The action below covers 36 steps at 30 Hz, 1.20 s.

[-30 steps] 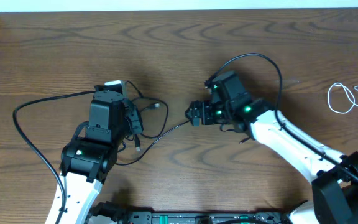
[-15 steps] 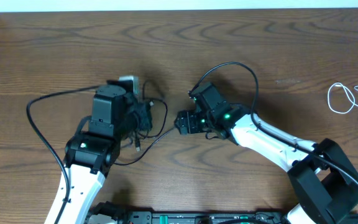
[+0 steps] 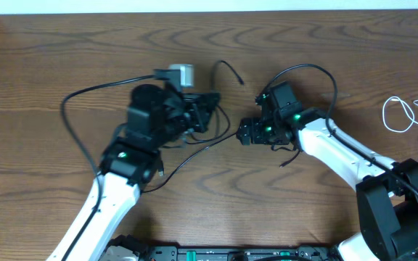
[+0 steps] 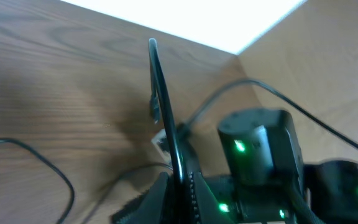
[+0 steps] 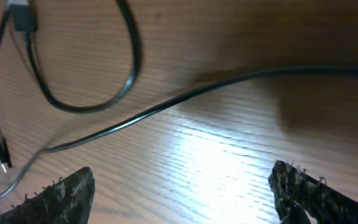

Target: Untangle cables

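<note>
Next, my right gripper needs to grab the black cable (image 3: 237, 75) by its middle part, which hangs below my left gripper, to untangle the cable.
The black cable (image 3: 230, 70) is pinched in my left gripper (image 3: 206, 109), which is shut on it at the table's middle. One free end curves up past the jaws, and the rest trails down to the left. In the left wrist view the black cable (image 4: 165, 118) rises straight out of the shut jaws (image 4: 180, 182). My right gripper (image 3: 244, 133) is open and empty just right of the left one. In the right wrist view its spread fingers (image 5: 182, 193) hover over the wood, with the black cable (image 5: 166, 106) running across ahead. The white cable (image 3: 399, 114) lies coiled at the far right.
The thick black robot wire (image 3: 78, 101) loops out to the left of the left arm. Another robot wire (image 3: 318, 72) arcs over the right arm. The right arm's body (image 4: 260, 149) fills the left wrist view close ahead. The table's far edge (image 3: 209, 10) runs along the top.
My left arm has swung right and away with the black cable, lifting its free end. My right gripper came left toward it, then drew back right.
</note>
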### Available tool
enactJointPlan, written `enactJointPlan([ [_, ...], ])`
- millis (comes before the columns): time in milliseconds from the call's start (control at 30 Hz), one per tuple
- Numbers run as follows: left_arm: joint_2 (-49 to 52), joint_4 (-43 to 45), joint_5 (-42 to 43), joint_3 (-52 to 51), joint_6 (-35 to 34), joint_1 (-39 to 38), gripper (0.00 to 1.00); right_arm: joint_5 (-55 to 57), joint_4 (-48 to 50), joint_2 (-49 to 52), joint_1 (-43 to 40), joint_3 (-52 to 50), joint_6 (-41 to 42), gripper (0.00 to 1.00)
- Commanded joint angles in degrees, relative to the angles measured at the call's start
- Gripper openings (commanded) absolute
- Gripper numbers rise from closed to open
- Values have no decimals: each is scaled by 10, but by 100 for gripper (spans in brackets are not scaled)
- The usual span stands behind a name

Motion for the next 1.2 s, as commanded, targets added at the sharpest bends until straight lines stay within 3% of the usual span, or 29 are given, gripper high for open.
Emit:
enactJointPlan([
  [0,35,46,23,8,-16,-30,8,-26,-2,-14,-21,0,-48,87],
  [300,96,213,22,8,-38,-50,8,-100,-2,-14,-44,1,-90,88],
  [667,101,266,3,9,-54,-49,8,-365,3,-14,-44,1,-256,95],
  [833,101,315,3,9,-90,-41,8,-428,64,-14,-44,1,-249,99],
  [967,101,343,4,9,-144,-30,8,-428,143,-14,-44,1,-193,99],
  [1033,101,358,3,9,-178,-27,8,-428,195,-14,-44,1,-165,97],
  [1167,100,399,-9,9,-272,-21,8,-406,303,-14,-44,1,-88,74],
])
